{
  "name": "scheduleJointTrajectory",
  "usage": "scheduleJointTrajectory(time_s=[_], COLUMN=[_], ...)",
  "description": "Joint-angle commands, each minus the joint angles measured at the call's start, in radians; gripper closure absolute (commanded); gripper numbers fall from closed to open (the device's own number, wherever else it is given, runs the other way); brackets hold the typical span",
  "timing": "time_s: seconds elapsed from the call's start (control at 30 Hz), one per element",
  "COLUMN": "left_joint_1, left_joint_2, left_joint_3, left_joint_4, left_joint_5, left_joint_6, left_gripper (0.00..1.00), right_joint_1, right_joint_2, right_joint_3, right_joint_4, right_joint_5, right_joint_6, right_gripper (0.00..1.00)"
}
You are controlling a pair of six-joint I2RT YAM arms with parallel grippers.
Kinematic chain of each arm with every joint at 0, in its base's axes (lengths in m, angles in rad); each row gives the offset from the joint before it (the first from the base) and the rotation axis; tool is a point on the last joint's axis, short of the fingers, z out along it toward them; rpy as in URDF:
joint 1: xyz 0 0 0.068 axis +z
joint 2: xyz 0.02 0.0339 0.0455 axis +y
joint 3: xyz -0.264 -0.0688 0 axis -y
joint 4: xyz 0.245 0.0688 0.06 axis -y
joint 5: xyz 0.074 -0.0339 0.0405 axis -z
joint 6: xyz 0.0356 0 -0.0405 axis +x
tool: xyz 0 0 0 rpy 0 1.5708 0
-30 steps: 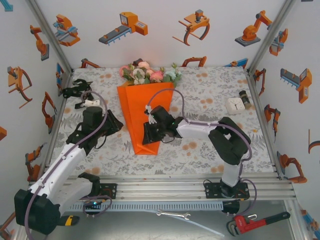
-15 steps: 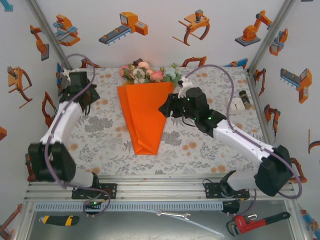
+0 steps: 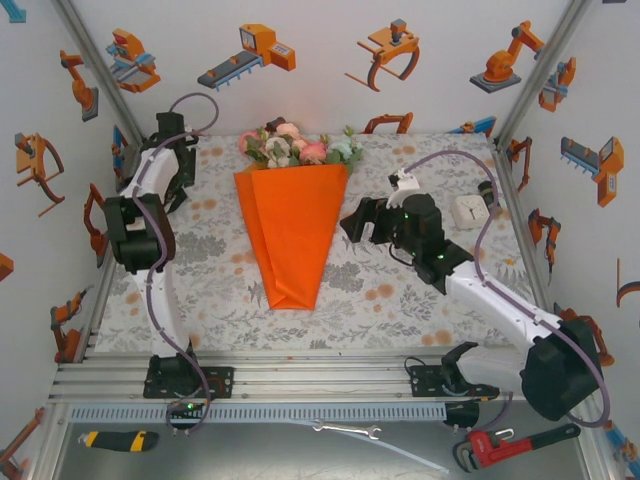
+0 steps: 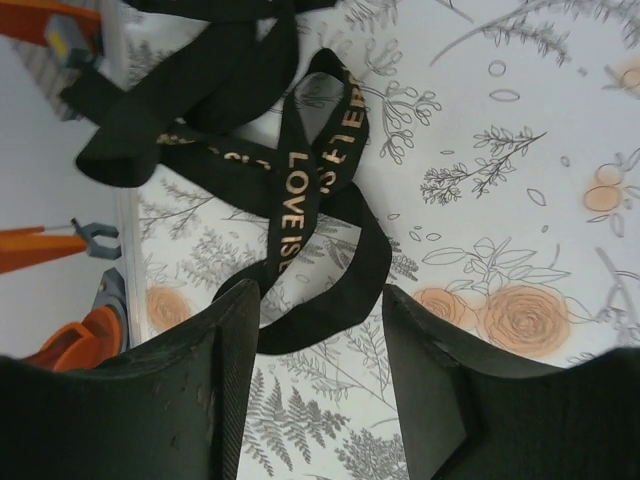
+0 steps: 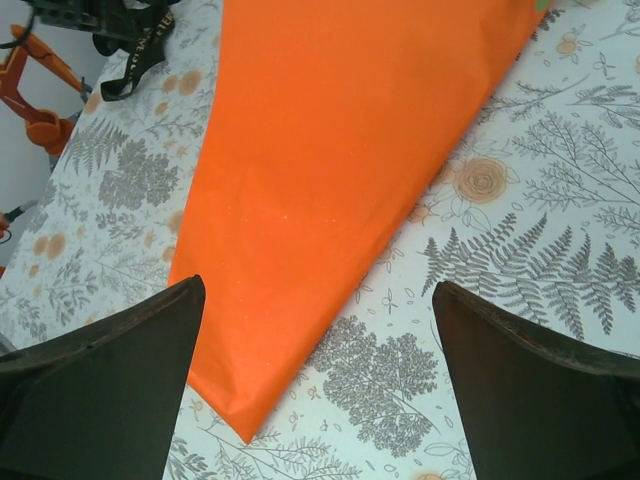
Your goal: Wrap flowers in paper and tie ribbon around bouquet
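Observation:
I will grab the black ribbon (image 4: 300,170) with my left gripper, by the loop between that gripper's fingers, so the ribbon's other lengths stay free to tie.
The bouquet (image 3: 290,235) lies mid-table as a narrow cone of orange paper (image 5: 340,170), tip toward me. The flowers (image 3: 298,146) stick out of its far end, pink, white and pale blue. The black ribbon (image 4: 300,170), with gold lettering, lies tangled in the far left corner and shows again as the ribbon (image 5: 140,50). My left gripper (image 4: 320,300) hangs open over it, and one ribbon loop lies between the fingertips, unclamped. My right gripper (image 5: 318,290) is wide open just right of the cone, holding nothing. From above, the left gripper (image 3: 175,185) is at the far left and the right gripper (image 3: 352,222) sits beside the cone.
A small white clock-like box (image 3: 468,210) and a dark little bottle (image 3: 489,195) stand at the back right. The enclosure walls close in on the ribbon corner. A red pipe wrench (image 3: 515,443) and a utility knife (image 3: 115,438) lie below the table's front rail.
The left arm swung from beside the cone to the far left corner over the ribbon. The right gripper pulled off the cone to the right and opened wide.

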Motion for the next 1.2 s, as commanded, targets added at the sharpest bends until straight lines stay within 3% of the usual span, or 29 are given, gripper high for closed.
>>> scheduleJointTrajectory(time_s=[0.0, 0.17, 0.2, 0.3, 0.33, 0.43, 0.57, 0.73, 0.87, 0.93, 1.07, 1.17], left_joint_1=[0.007, 0.000, -0.001, 0.000, -0.001, -0.009, -0.074, -0.266, -0.465, -0.532, -0.563, -0.567], left_joint_2=[0.070, 0.174, 0.177, 0.187, 0.185, 0.109, -0.170, -0.500, -0.683, -0.770, -0.912, -0.973], left_joint_3=[0.084, 0.204, 0.209, 0.267, 0.295, 0.374, 0.359, 0.353, 0.268, 0.170, -0.072, -0.163], left_joint_4=[-0.090, -0.215, -0.227, -0.303, -0.336, -0.447, -0.475, -0.450, -0.327, -0.220, 0.032, 0.123], left_joint_5=[0.011, 0.030, 0.050, 0.065, 0.069, 0.137, 0.307, 0.383, 0.306, 0.283, 0.368, 0.446], left_joint_6=[0.084, 0.041, 0.029, -0.012, -0.026, -0.111, -0.240, -0.289, -0.319, -0.396, -0.591, -0.632], left_gripper=[0.47, 0.53, 0.59, 0.97, 1.00, 1.00, 1.00, 1.00, 1.00, 1.00, 1.00, 1.00], right_joint_1=[-0.019, -0.027, -0.029, -0.037, -0.039, -0.042, -0.042, -0.042, -0.042, -0.040, -0.040, -0.038], right_joint_2=[0.024, 0.043, 0.042, 0.020, 0.009, -0.034, -0.061, -0.054, -0.031, -0.005, 0.061, 0.103], right_joint_3=[0.031, 0.044, 0.044, 0.040, 0.039, 0.042, 0.048, 0.087, 0.097, 0.120, 0.142, 0.140], right_joint_4=[0.038, 0.027, 0.025, 0.018, 0.014, -0.011, -0.001, 0.040, 0.149, 0.177, 0.234, 0.274], right_joint_5=[-0.064, -0.089, -0.089, -0.092, -0.092, -0.055, 0.001, -0.035, -0.131, -0.187, -0.233, -0.256], right_joint_6=[-0.007, -0.005, -0.003, 0.008, 0.009, -0.001, -0.033, -0.113, -0.141, -0.129, -0.059, -0.040], right_gripper=[0.15, 0.15, 0.15, 0.16, 0.16, 0.16, 0.16, 0.17, 0.19, 0.19, 0.20, 0.20])
